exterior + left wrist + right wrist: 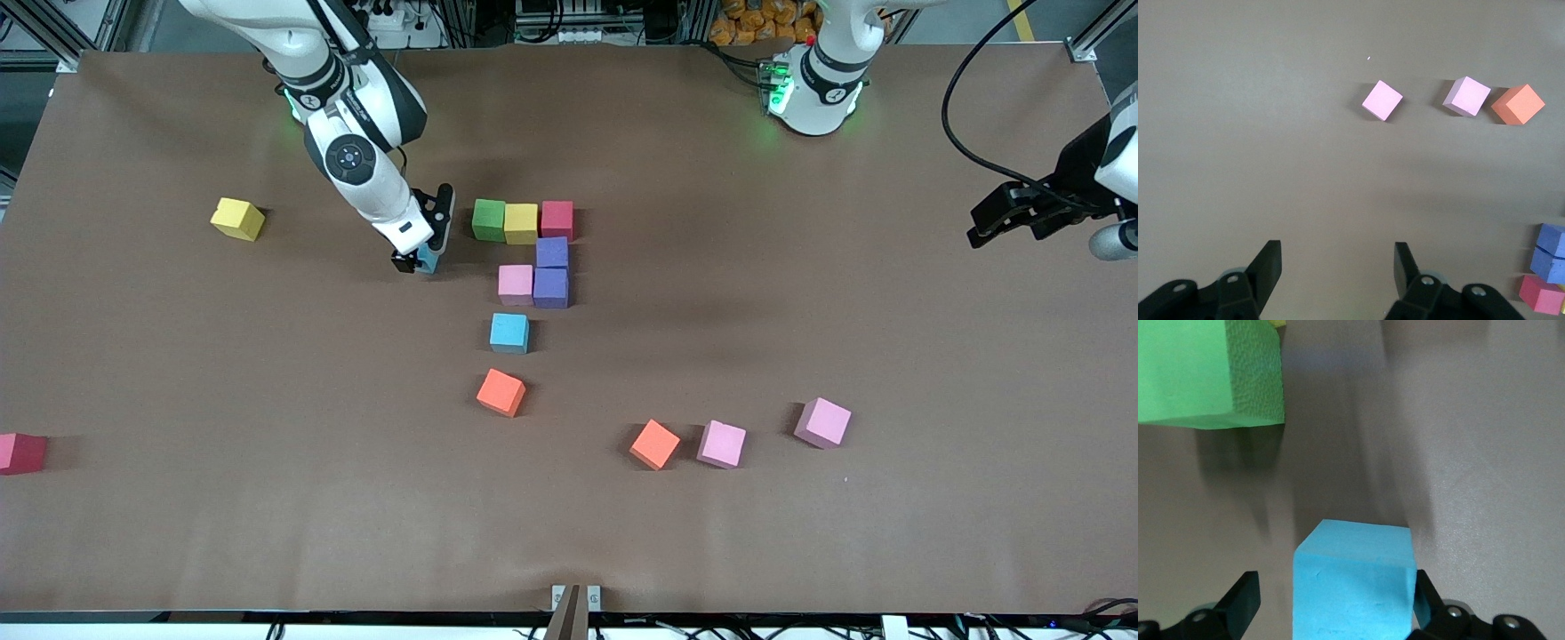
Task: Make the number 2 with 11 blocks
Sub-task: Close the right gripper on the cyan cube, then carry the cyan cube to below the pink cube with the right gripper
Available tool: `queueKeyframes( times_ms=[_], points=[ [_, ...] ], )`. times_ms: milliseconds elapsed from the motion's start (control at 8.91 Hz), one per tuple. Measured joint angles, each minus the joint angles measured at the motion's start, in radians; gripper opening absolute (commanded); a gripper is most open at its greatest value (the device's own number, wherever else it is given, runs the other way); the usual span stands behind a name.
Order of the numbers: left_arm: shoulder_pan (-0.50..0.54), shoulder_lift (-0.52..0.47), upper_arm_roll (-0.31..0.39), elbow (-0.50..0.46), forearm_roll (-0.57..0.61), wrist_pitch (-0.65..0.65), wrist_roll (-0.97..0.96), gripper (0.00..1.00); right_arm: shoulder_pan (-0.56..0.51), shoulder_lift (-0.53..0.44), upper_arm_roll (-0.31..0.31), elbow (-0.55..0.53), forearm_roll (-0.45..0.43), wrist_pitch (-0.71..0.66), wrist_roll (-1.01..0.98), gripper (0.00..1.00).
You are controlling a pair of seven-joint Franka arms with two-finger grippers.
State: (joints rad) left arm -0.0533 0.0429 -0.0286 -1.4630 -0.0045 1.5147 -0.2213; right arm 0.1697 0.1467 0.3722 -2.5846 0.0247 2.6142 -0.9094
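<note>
My right gripper should close on the light blue block. The gripper's fingers go down on both sides of the block.
A row of green (488,220), yellow (521,223) and red (557,219) blocks lies mid-table, with two purple blocks (551,270) and a pink block (516,284) set against it nearer the camera. A light blue block (509,332) and an orange block (500,392) lie apart, nearer still. My right gripper (418,260) is down at the table beside the green block (1208,373). Its fingers stand open around another light blue block (1355,580), one finger clear of it. My left gripper (982,229) waits open and empty (1337,252) at the left arm's end.
An orange block (655,444) and two pink blocks (721,444) (822,422) lie loose nearer the camera, toward the left arm's end. A yellow block (237,218) and a red block (20,452) sit toward the right arm's end.
</note>
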Motion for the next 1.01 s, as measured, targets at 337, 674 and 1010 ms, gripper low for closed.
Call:
queueKeyframes(
  times_ms=[337,674,1010],
  points=[
    [0.002,0.001,0.001,0.000,0.000,0.000,-0.002,0.77,-0.002,0.013,0.000,-0.001,-0.009,0.021,0.000,0.14],
    [0.002,0.007,0.002,0.000,0.000,0.000,-0.002,0.77,-0.008,0.012,-0.001,0.000,-0.030,0.035,-0.005,0.00],
    [0.002,0.007,0.002,0.000,0.000,0.000,-0.002,0.77,-0.020,0.012,-0.002,0.051,-0.088,0.047,-0.044,0.00]
  ],
)
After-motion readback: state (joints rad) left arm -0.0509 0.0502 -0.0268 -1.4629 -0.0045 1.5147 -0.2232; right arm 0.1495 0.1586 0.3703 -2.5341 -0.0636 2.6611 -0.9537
